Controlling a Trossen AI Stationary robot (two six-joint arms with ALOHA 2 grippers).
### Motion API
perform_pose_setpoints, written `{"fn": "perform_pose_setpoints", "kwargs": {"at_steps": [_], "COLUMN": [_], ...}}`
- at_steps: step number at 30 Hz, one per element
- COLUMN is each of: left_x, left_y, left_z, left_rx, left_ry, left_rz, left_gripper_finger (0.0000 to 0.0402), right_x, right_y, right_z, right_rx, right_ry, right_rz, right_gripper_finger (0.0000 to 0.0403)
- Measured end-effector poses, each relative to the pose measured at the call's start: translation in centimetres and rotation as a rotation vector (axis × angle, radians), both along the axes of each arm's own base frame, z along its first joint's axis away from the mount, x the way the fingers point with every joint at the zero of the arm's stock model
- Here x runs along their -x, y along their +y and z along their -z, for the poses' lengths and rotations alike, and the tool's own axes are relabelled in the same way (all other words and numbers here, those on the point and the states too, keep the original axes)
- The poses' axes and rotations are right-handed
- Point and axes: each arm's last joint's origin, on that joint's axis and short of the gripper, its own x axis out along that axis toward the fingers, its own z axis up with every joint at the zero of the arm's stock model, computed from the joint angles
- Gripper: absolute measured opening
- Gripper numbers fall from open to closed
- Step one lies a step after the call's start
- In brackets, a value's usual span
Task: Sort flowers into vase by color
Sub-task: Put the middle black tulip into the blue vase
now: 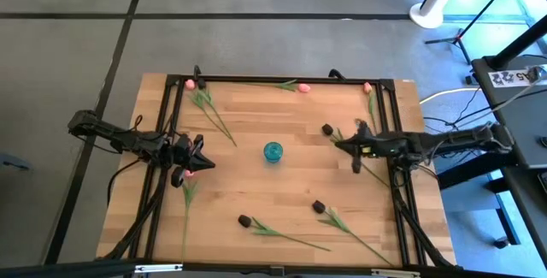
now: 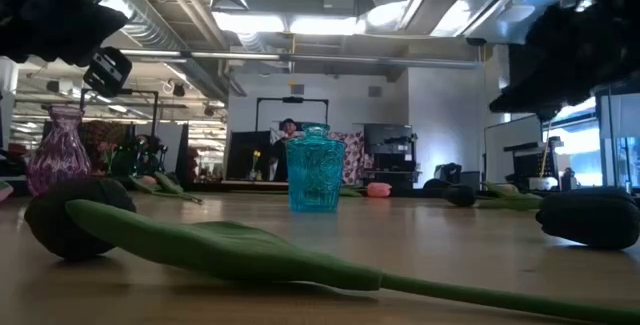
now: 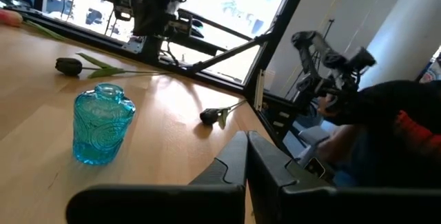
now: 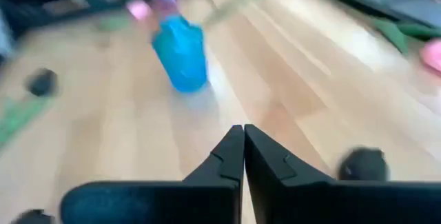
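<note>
My right gripper grabs the dark tulip by its green stem just below the head [image 1: 337,137] next, to sort it into the blue vase [image 1: 273,151].
A blue glass vase [image 1: 273,151] [image 2: 315,182] stands at the table's middle. A purple vase [image 2: 60,150] shows at the left in the low view. Pink-headed flowers lie along the far edge [image 1: 302,86] [image 1: 367,88] [image 1: 190,83], and one [image 1: 190,174] lies by my left gripper. Dark-headed flowers lie flat at the near side [image 1: 244,221] [image 1: 318,206] and at the right [image 1: 327,129]. My left gripper [image 1: 203,156] [image 3: 247,136] is shut and holds nothing, left of the blue vase. My right gripper [image 1: 336,144] [image 4: 243,129] is shut and holds nothing. It hangs right of that vase, beside a dark head [image 4: 364,163].
A black metal frame [image 1: 282,79] runs round the wooden table [image 1: 282,184] along its far, left and right sides. Long green stems [image 1: 291,237] cross the near half of the top. Bare wood surrounds the blue vase.
</note>
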Motion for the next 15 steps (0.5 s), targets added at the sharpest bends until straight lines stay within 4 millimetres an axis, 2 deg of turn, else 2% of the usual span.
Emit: {"fn": "perform_pose_setpoints", "kwargs": {"at_steps": [3,7,11,15], "left_x": [0.0,0.0,0.0,0.0], "left_y": [0.0,0.0,0.0,0.0], "left_z": [0.0,0.0,0.0,0.0], "left_rx": [0.0,0.0,0.001,0.0], "left_ry": [-0.001,-0.001,-0.002,-0.001], "left_rz": [0.0,0.0,0.0,0.0], "left_gripper_finger": [0.0,0.0,0.0,0.0], "right_x": [-1.4,-3.6,-5.6,-6.6], "right_y": [-0.5,-2.1,-3.8,-5.0], "right_z": [-0.3,0.2,2.5,3.6], "right_rx": [-0.037,-0.069,-0.182,-0.248], "right_ry": [0.243,0.52,0.681,0.77], "right_rz": [0.081,0.191,0.214,0.254], "right_gripper_finger": [0.0035,0.0104,0.0175,0.0216]}}
